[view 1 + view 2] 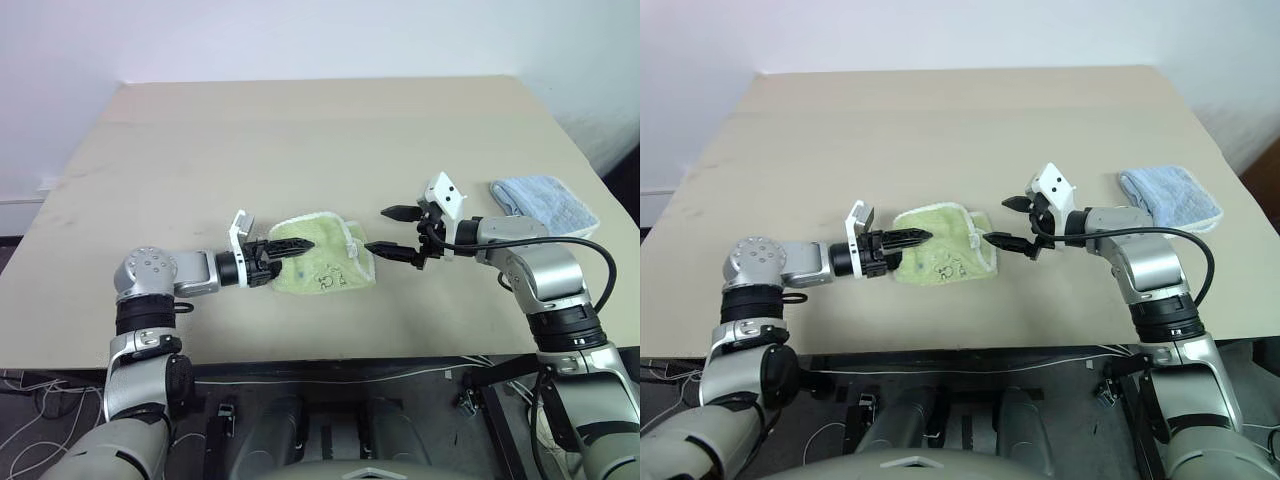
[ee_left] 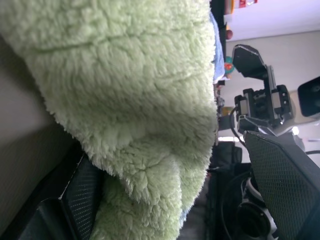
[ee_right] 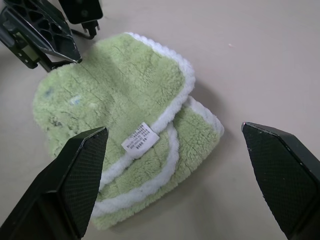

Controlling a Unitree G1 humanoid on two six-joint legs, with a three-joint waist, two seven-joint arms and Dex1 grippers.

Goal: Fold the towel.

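Next, my left gripper grabs the towel by its raised edge (image 2: 150, 180), since that fold stands up while the rest lies on the tabletop.
The towel (image 1: 322, 260) lies folded into a small, thick, light green bundle with white edging near the table's front middle. A white label (image 3: 140, 137) shows on its top fold. My left gripper (image 1: 292, 247) reaches in from the left, open, with its fingers (image 2: 84, 189) spread around the bundle's left part; terry cloth lies between them. My right gripper (image 1: 379, 230) hovers just right of the towel, open and empty, pointing at it, with a small gap to the cloth's edge.
A smaller light blue folded cloth (image 1: 545, 203) lies at the table's right edge, behind my right arm. The tan table (image 1: 300, 130) stretches bare beyond the towel. Its front edge runs just below both forearms.
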